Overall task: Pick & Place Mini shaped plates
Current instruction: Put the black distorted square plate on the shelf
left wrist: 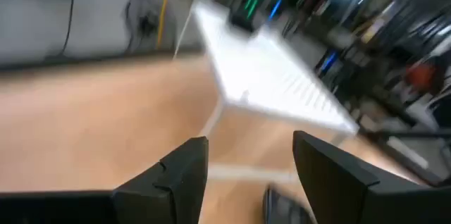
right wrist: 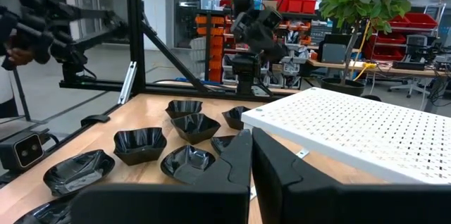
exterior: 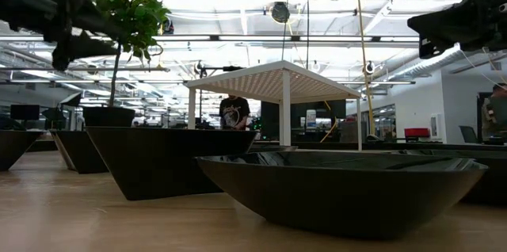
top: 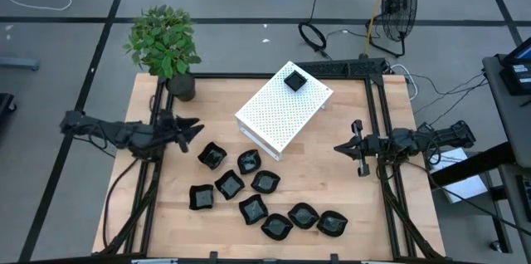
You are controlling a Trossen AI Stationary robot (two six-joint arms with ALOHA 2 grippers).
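Observation:
My left gripper grips the black mini plate by its raised rim (top: 204, 152) next, to set the plate on the white perforated shelf (top: 278, 108).
Several glossy black mini shaped plates (top: 249, 162) lie bottom-down in a loose group on the wooden table's near half; the right wrist view also shows these plates (right wrist: 139, 144). One small square plate (top: 294, 80) sits on the far corner of the white perforated box (top: 278, 108). My left gripper (top: 194, 129) hovers open above the table's left side, left of the group, with nothing between its fingers (left wrist: 184, 175). My right gripper (top: 339, 147) hangs shut at the table's right side, pointing level toward the box, its fingers (right wrist: 236, 164) closed on nothing.
A potted plant (top: 166, 44) stands at the far left corner. The box (exterior: 273, 82) stands on thin legs near the table's middle and far side. Black frame rails (top: 377, 114) run along the left and right edges. Bare wood lies between the box and my right gripper.

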